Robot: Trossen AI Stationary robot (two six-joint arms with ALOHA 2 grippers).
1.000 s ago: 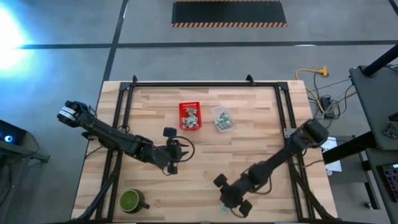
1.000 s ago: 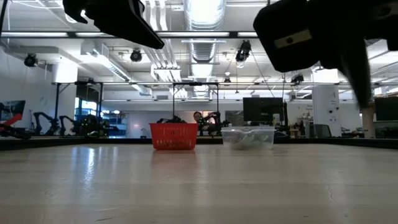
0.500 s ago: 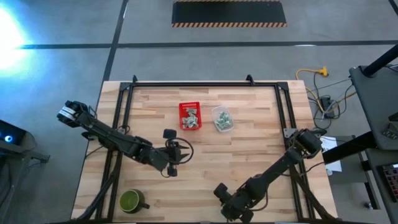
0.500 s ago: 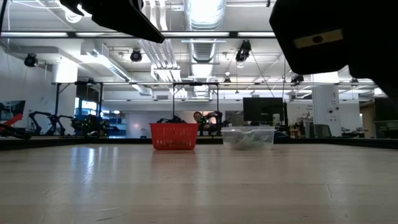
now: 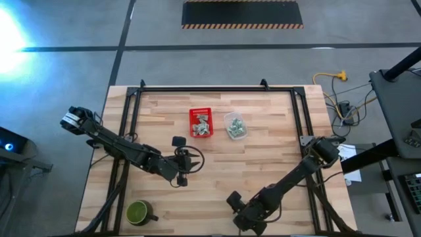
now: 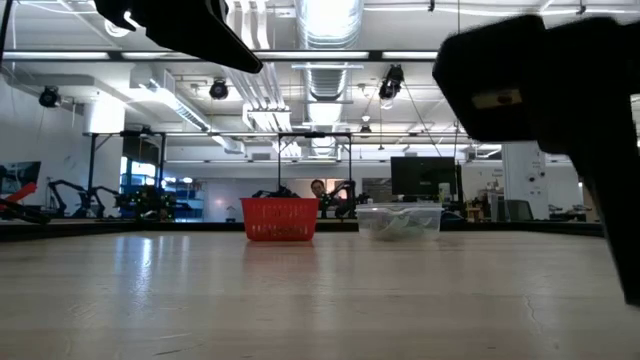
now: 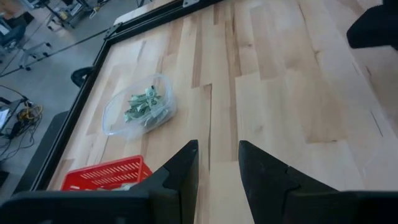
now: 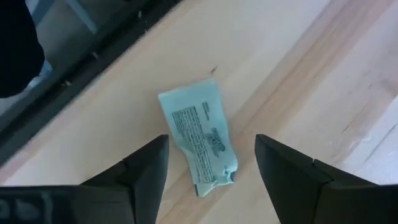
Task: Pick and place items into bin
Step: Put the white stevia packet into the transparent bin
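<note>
Next, my right gripper grabs the pale green packet [image 8: 211,175] by its long sides, near the middle. Then it places the packet in the clear tub.
One pale green packet [image 8: 199,144] lies flat on the wood near the table's near edge. My right gripper [image 8: 211,180] is above it, open, with one finger on each side and neither touching. In the high view the right gripper [image 5: 247,220] hides the packet. More items fill the clear tub [image 5: 235,125] and lie in the red basket [image 5: 201,122] at the table's far middle. My left gripper [image 5: 183,164] waits open over the table's middle, with the tub [image 7: 140,109] and the basket [image 7: 106,175] in its wrist view.
A green mug [image 5: 138,212] stands near the table's near left corner. A black frame rail [image 8: 93,56] runs along the table edge close beside the packet. Bare wood lies between the two grippers. In the low view the basket [image 6: 279,218] and tub [image 6: 399,221] stand far back.
My right gripper has moved a little toward the table's near edge and come over the packet, which showed beside it a second ago in the high view and is now covered. The right arm's elbow has drawn toward the near edge. The left arm has kept still.
</note>
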